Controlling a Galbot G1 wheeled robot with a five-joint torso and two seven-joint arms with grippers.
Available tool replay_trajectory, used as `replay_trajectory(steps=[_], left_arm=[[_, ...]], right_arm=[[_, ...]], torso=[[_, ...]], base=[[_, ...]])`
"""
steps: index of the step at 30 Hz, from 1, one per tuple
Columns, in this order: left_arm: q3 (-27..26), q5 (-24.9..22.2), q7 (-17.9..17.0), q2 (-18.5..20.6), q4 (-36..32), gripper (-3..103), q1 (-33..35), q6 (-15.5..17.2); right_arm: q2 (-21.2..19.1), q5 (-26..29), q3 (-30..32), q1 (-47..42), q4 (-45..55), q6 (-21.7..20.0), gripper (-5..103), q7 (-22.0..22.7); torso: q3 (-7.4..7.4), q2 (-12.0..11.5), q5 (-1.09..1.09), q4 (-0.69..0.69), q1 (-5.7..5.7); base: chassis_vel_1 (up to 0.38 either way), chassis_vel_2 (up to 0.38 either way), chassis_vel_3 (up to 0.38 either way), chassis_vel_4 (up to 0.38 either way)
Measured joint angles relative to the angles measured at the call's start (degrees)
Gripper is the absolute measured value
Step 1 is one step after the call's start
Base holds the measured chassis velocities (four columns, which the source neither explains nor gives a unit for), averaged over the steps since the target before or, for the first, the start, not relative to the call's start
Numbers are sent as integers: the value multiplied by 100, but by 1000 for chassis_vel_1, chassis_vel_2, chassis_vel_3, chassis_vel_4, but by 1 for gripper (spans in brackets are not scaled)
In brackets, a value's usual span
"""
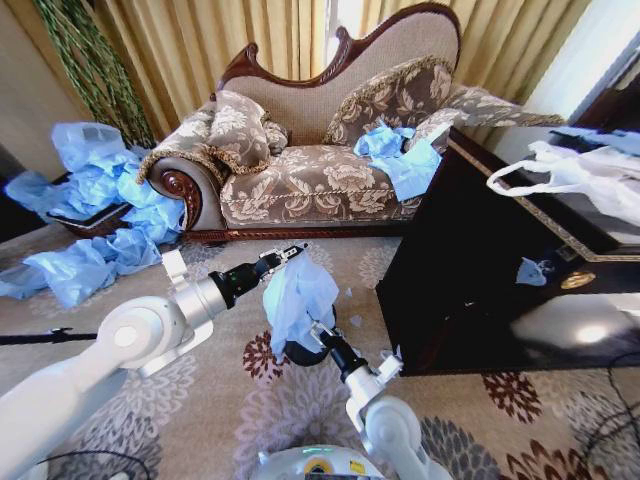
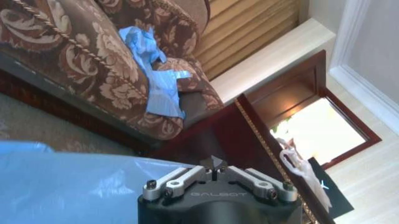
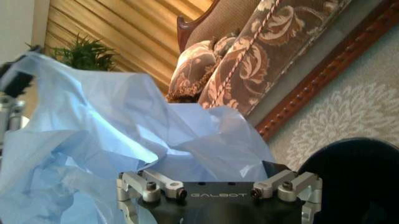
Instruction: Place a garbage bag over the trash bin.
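The garbage bag's thin film [image 1: 298,298] billows slack below the robot's left gripper, so the right gripper should next pinch the garbage bag by its free edge that sticks out.
The garbage bag [image 1: 300,290], light blue and crinkly, hangs upright over the patterned carpet in front of the sofa. My left gripper [image 1: 292,252] is shut on its top edge; in the left wrist view the left gripper [image 2: 214,164] has its jaws together, with the garbage bag [image 2: 68,186] beside it. My right gripper [image 1: 322,336] reaches up from below against the bag's lower part. In the right wrist view the right gripper [image 3: 218,179] stands open with the garbage bag [image 3: 112,130] billowing over it. The black trash bin [image 1: 300,354] stands under the bag, mostly covered; its rounded side [image 3: 355,182] shows beside the right gripper.
A floral sofa [image 1: 320,170] stands behind, with loose blue bags [image 1: 400,155] on its seat. Heaps of blue bags [image 1: 90,220] lie on the floor to the left. A dark cabinet [image 1: 480,290] at the right carries a white bag with handles [image 1: 580,175].
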Motion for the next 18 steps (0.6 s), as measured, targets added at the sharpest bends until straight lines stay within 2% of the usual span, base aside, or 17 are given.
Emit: replay_trajectory(steps=[6,7,9,10,13,14,16,17,18], left_arm=[[-100,-111,15,71,-16,0,-31,-33],[-106,-124,15,78,-16,0,-44,-41],[-113,-136,15,88,-16,0,-56,-47],[-118,-144,16,104,-14,0,-64,-48],[-130,-157,27,132,-1,0,-77,-55],[-139,-161,33,136,7,0,-88,-60],[-147,-167,41,139,12,0,-94,-65],[-151,-168,48,139,13,0,-97,-68],[-154,-169,52,139,14,0,-97,-70]], right_arm=[[9,46,54,202,-134,2,98,37],[8,46,54,219,-147,3,90,38],[8,43,54,231,-159,4,90,36],[14,27,55,239,-170,10,82,31],[21,4,73,241,-172,21,82,26],[20,-19,91,239,-172,30,75,25],[15,-58,117,235,-172,45,75,20],[11,-90,140,230,-172,58,66,18],[9,-121,167,226,-173,80,66,17]], torso=[[0,0,0,0,0],[0,0,0,0,0],[0,0,0,0,0],[0,0,0,0,0],[0,0,0,0,0],[0,0,0,0,0],[0,0,0,0,0],[0,0,0,0,0],[0,0,0,0,0]], base=[[0,0,0,0],[0,0,0,0],[0,0,0,0],[0,0,0,0],[0,0,0,0],[0,0,0,0],[0,0,0,0],[0,0,0,0],[0,0,0,0]])
